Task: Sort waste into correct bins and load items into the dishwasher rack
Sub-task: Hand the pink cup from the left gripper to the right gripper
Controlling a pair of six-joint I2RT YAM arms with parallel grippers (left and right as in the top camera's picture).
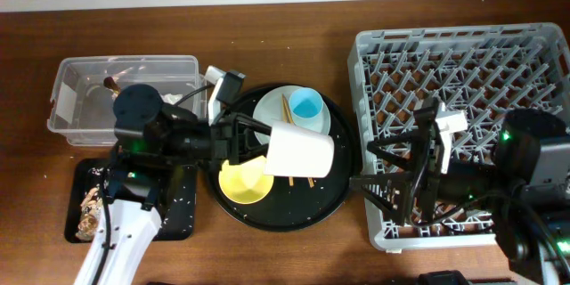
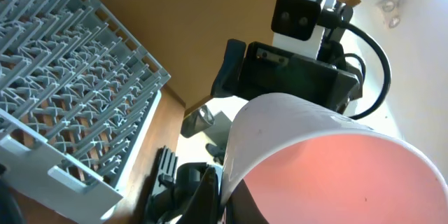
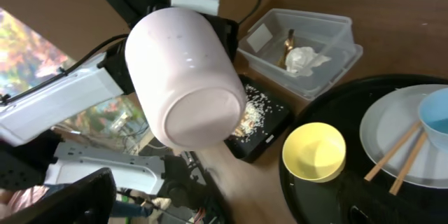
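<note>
My right gripper grabs the small pink cup by its closed base end (image 1: 322, 154) next, so the cup's rim stays free to load upside down into the rack (image 1: 463, 71).
My left gripper (image 1: 258, 142) is shut on the rim of the small pink cup (image 1: 299, 152), holding it on its side above the round black tray (image 1: 294, 215); its pink inside fills the left wrist view (image 2: 329, 175). It also shows in the right wrist view (image 3: 185, 77). On that tray sit the yellow bowl (image 1: 244, 183), and the pale plate (image 1: 266, 107) bearing the blue cup (image 1: 305, 104) and chopsticks (image 1: 287, 109). The grey rack (image 1: 463, 71) stands on the right. My right gripper (image 1: 361, 162) is open and empty at its front left corner.
The clear tub (image 1: 62, 85) at far left holds the white tissue (image 3: 306, 59) and the gold-brown wrapper (image 3: 288, 42). The shallow black tray (image 1: 178, 207) in front of it holds beige scraps (image 1: 89, 209) and rice bits. The rack's edge shows in the left wrist view (image 2: 77, 70).
</note>
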